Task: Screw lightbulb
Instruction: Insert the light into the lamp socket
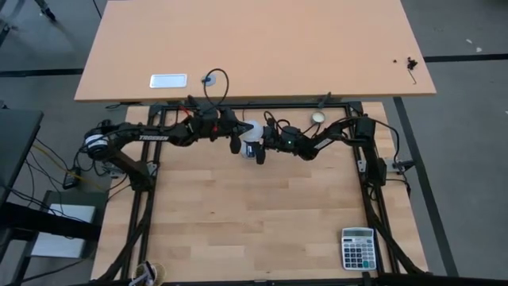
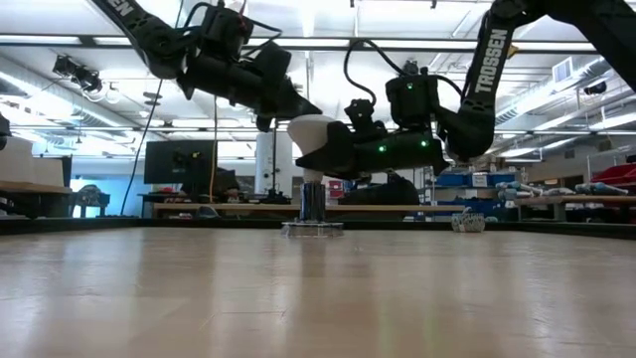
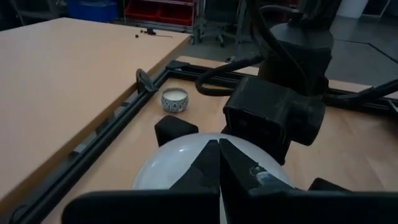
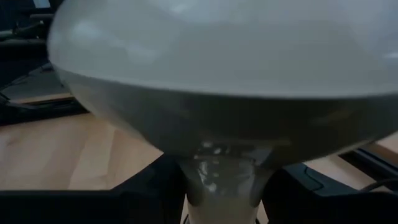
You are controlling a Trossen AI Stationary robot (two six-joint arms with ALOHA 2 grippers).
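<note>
I need to release the lightbulb from my right gripper now. The lightbulb's narrow neck [image 4: 224, 177] between my right gripper's fingers reaches down into the holder, so the lightbulb would stay standing.
The white lightbulb [image 2: 311, 132] stands upright in mid-table, wide head up. Its narrow neck runs down to a dark holder [image 2: 313, 204] on a flat base [image 2: 313, 229]. My right gripper [image 2: 323, 159] reaches in level from the table's right and is shut on the neck below the head [image 4: 224, 56]. My left gripper [image 3: 219, 158] is shut and comes from the left, tips over the head's top [image 3: 168, 165]. From above, the bulb [image 1: 252, 129] shows between my left gripper [image 1: 238, 137] and my right gripper [image 1: 256, 143]. My right gripper pinches the bulb's narrow neck [image 4: 224, 177] between its two fingers, just under the wide head. The fingers come level from the table's right. The bulb stays upright, its lower end down in the holder. My left gripper's shut tips lie close over the head; I cannot tell whether they touch.
A small cream puck [image 3: 175, 99] sits near the black frame rail [image 3: 112, 127] at the far side and also shows from above [image 1: 317, 117]. A calculator [image 1: 358, 248] lies at the near right corner. Beyond the rail is a larger tabletop [image 1: 254, 48].
</note>
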